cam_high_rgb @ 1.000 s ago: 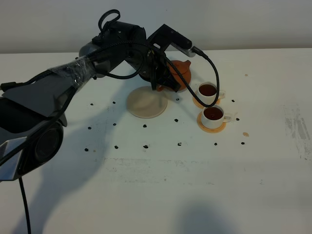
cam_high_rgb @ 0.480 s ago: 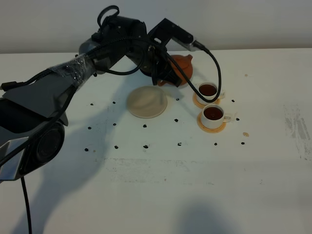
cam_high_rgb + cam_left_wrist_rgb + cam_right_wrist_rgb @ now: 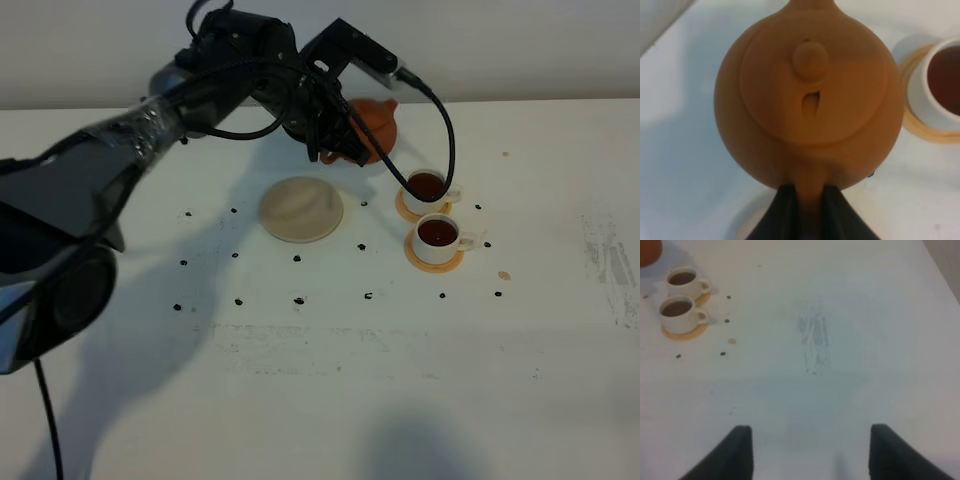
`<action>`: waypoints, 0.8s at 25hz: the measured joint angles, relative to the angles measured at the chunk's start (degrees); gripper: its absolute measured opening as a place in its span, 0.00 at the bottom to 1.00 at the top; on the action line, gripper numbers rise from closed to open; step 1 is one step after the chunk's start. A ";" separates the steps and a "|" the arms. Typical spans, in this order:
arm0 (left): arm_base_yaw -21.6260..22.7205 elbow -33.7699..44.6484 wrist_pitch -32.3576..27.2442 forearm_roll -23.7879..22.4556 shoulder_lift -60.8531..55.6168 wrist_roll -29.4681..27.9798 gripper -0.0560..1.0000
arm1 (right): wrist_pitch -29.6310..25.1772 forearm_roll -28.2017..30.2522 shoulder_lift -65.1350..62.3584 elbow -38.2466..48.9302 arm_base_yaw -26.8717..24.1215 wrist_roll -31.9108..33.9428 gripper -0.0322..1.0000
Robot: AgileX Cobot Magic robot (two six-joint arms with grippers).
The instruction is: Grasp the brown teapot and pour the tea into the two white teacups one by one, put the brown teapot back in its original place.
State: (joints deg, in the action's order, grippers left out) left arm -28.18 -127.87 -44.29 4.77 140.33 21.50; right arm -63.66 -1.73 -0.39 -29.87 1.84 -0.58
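My left gripper holds the brown teapot behind and above the beige saucer, so it should keep holding the teapot. It needs to move about 11 cm across, over the saucer, and lower about 4 cm before it's time to let go.
My left gripper [image 3: 338, 150] is shut on the loop handle of the brown teapot [image 3: 373, 126] and holds it in the air, roughly level, behind the beige saucer [image 3: 301, 209]. The left wrist view shows the teapot [image 3: 810, 95] from above, its handle between the dark fingers [image 3: 782, 212]. Two white teacups, the far one [image 3: 427, 188] and the near one [image 3: 438, 237], stand on orange-tan coasters right of the saucer, both holding dark tea. They also show in the right wrist view [image 3: 684, 281] [image 3: 679, 311]. My right gripper [image 3: 807, 452] is open and empty over bare table.
Several small black marks [image 3: 298, 300] dot the white table [image 3: 330, 360] around the saucer and cups. A small tan crumb [image 3: 504, 275] lies right of the near cup. A faint scuffed patch [image 3: 610, 260] marks the table's right side.
My left gripper has lifted the teapot up and back, away from the far cup, and tipped it back toward level. The cups and saucer have not moved.
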 joint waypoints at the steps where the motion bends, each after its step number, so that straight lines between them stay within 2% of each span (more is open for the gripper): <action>1: -0.14 2.31 2.14 0.00 -1.81 0.00 0.14 | 0.00 0.00 0.00 0.00 0.00 0.00 0.50; 6: -0.24 17.96 10.91 0.49 -11.84 0.12 0.14 | 0.00 0.00 0.00 0.00 0.00 0.00 0.50; 12: 1.59 29.83 11.65 0.53 -19.87 -1.08 0.14 | 0.00 0.00 0.00 0.00 0.00 0.00 0.50; 20: 4.49 37.28 10.29 0.93 -21.07 -2.89 0.14 | 0.00 0.00 0.00 0.00 0.00 0.00 0.50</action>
State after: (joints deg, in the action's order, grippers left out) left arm -23.69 -90.60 -33.99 5.70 119.26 18.60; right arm -63.66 -1.73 -0.39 -29.87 1.84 -0.58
